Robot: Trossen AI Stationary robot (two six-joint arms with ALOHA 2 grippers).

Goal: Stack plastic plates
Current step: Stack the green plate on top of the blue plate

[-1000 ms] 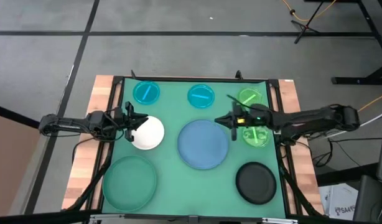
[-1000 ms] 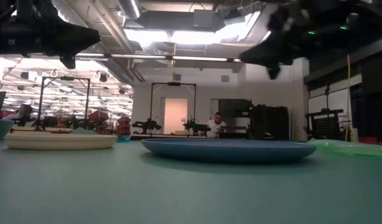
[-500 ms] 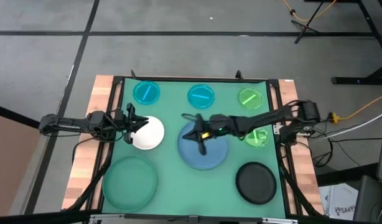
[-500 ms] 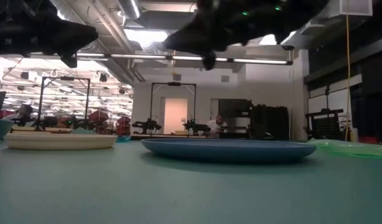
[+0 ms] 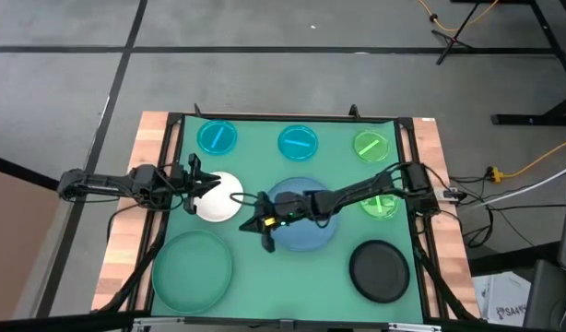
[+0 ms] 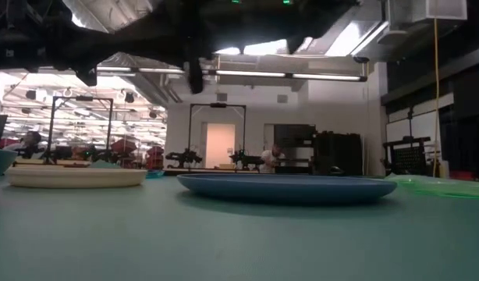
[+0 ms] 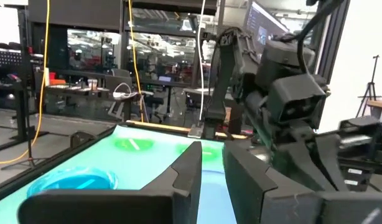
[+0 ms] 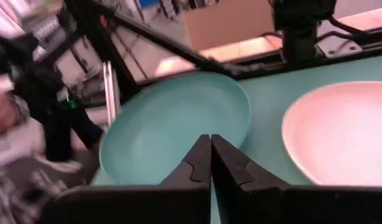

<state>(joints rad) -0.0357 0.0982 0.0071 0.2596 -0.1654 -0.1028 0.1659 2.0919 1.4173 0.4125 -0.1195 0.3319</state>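
Note:
My right gripper will grab the large teal-green plate (image 5: 192, 272) next. It will set the plate into the stack, so it will grab the plate by its raised rim (image 5: 229, 261).
In the high view my left gripper (image 5: 207, 184) hovers open over the left rim of the medium white plate (image 5: 220, 199). My right arm reaches far across the table. Its gripper (image 5: 261, 224) is shut and hangs above the left edge of the large pale blue plate (image 5: 306, 217), touching nothing. The right wrist view looks past the shut fingers (image 8: 210, 142) at the large teal-green plate (image 8: 178, 121) and the white plate (image 8: 340, 134). All plates lie flat on the green mat. In the low view the blue plate (image 6: 286, 187) sits under the dark arm.
Two small cyan plates (image 5: 217, 136) (image 5: 299, 141) and a bright green one (image 5: 370, 145) line the far edge. A second green plate (image 5: 383, 205) lies under the right arm, a black plate (image 5: 379, 270) near right, the teal-green plate (image 5: 193, 267) near left. Black rails frame the mat.
My right gripper has swept toward the table's left edge, from above the green plates across the pale blue plate to its left rim, drifting slightly nearer. No plate has moved.

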